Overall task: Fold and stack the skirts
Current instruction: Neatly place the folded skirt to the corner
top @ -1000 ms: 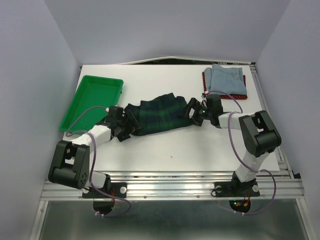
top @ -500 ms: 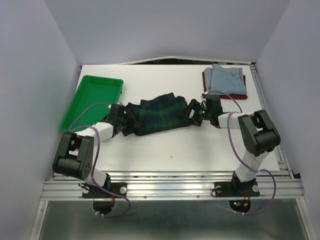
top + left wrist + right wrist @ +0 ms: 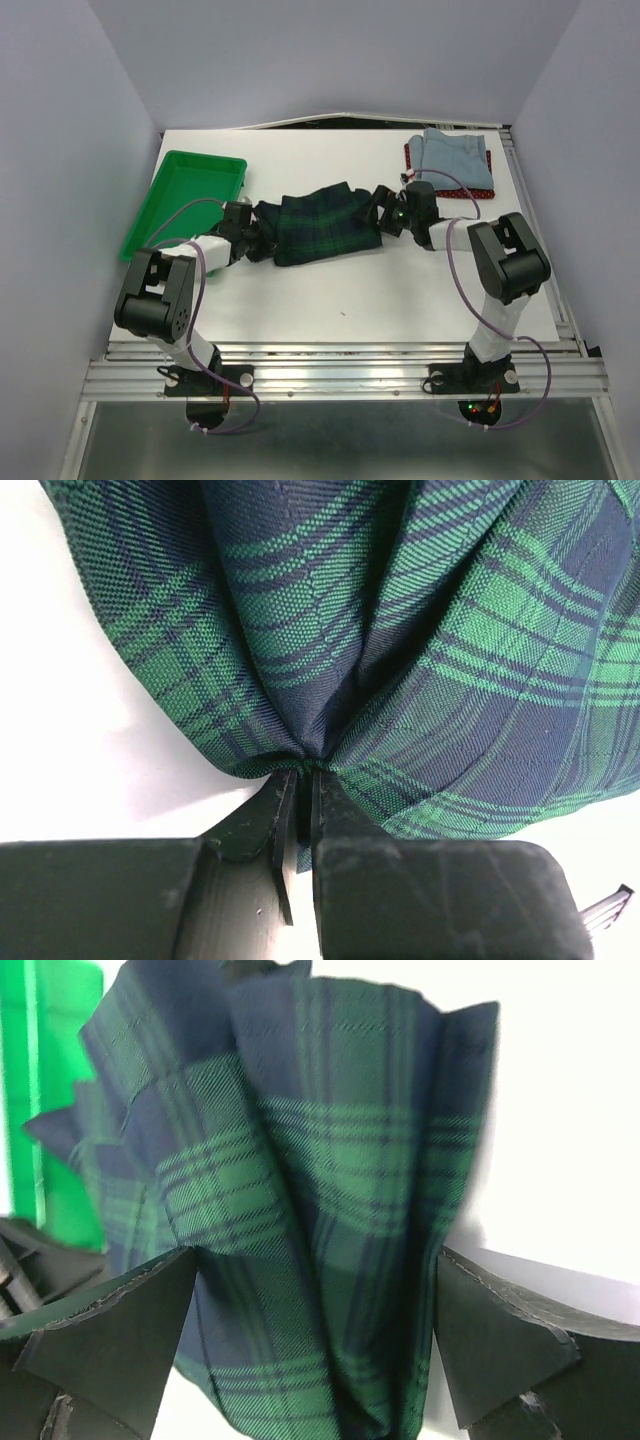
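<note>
I need to grab the plaid skirt's end opposite my left gripper with my right gripper next, so both carry it spread and stack it.
The plaid skirt [image 3: 320,222] lies bunched across the middle of the table, its pleats filling the left wrist view [image 3: 400,630] and the right wrist view [image 3: 320,1180]. At the skirt's left end my left gripper [image 3: 262,238] is shut, its jaws [image 3: 305,780] pinching a gathered edge of the fabric. My right gripper [image 3: 382,212] stands at the right end, open wide [image 3: 315,1300], with the skirt's end lying between its fingers [image 3: 110,1330]. At the back right a folded denim skirt [image 3: 452,158] rests on a red dotted skirt [image 3: 410,162].
A bright green tray [image 3: 185,200] sits at the back left, just beyond my left arm, and shows at the left edge of the right wrist view [image 3: 50,1080]. A metal rail [image 3: 525,200] runs along the table's right side.
My left gripper has closed onto the plaid skirt's left edge. Both grippers have moved a little away from the bases, and the skirt is bunched slightly narrower.
</note>
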### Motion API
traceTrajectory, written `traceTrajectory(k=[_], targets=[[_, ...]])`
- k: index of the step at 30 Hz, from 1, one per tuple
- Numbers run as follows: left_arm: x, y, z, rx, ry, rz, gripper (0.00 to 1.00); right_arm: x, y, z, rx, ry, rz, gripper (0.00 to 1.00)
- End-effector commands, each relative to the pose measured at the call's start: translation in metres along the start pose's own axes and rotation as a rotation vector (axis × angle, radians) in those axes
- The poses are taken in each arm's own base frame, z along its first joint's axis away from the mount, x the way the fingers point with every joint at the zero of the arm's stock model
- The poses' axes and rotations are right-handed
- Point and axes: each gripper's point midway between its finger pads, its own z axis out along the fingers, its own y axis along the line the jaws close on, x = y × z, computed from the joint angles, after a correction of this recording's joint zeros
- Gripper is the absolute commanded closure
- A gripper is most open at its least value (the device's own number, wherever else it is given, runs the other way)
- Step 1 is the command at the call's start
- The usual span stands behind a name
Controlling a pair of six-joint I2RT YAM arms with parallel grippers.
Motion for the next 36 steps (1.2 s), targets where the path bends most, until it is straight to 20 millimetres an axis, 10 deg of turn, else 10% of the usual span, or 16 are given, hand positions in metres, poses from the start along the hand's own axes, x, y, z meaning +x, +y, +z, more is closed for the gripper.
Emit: traceTrajectory(k=[1, 12, 23, 36], targets=[[-0.003, 0.010, 0.000, -0.046, -0.015, 0.034, 0.95, 0.040, -0.078, -0.008, 0.317, 0.108, -0.016, 0.00], [-0.016, -0.009, 0.006, -0.024, -0.036, 0.094, 1.00, 0.052, -0.054, 0.005, 0.209, 0.196, 0.044, 0.17], [-0.025, -0.062, 0.024, 0.021, -0.083, 0.242, 1.00, 0.010, -0.048, 0.007, 0.229, 0.068, -0.175, 0.99], [-0.066, -0.120, 0.023, 0.062, -0.230, 0.414, 1.00, -0.090, -0.026, -0.009, 0.269, -0.138, -0.391, 0.99]])
